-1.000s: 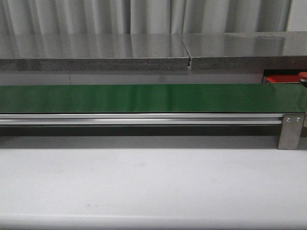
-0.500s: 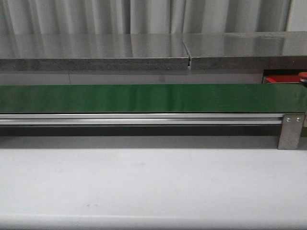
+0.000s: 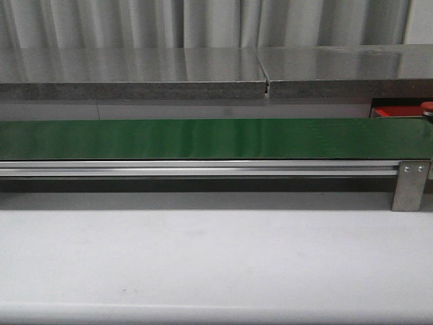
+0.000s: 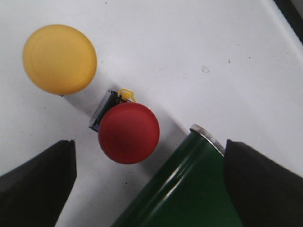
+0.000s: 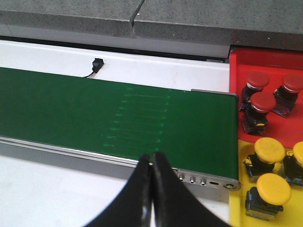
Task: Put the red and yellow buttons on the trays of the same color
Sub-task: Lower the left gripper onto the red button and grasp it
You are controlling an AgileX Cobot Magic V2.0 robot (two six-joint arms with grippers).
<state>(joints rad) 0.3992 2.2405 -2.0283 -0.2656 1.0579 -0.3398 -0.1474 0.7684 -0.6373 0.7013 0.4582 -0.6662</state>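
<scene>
The fingers of my left gripper are above the red button beside the green belt (image 4: 189, 189) and would miss it if they closed now. I need to first lower them toward the button.
In the left wrist view a red button (image 4: 129, 133) and a yellow button (image 4: 59, 59) stand on the white table beside the end of the green belt (image 4: 189, 189). My left gripper (image 4: 149, 156) is open above them, the red button between its two fingers and nothing held. In the right wrist view my right gripper (image 5: 151, 163) is shut and empty over the belt's near rail. Past the belt's end, the red tray (image 5: 255, 59) holds three red buttons (image 5: 263, 101) and the yellow tray (image 5: 237, 201) holds three yellow buttons (image 5: 274, 189).
The long green belt (image 3: 203, 139) spans the front view on an aluminium rail with a metal bracket (image 3: 411, 184) at its right end. A grey stone ledge (image 3: 135, 71) runs behind it. A corner of the red tray (image 3: 396, 112) shows at far right. A small black sensor (image 5: 97, 63) sits behind the belt.
</scene>
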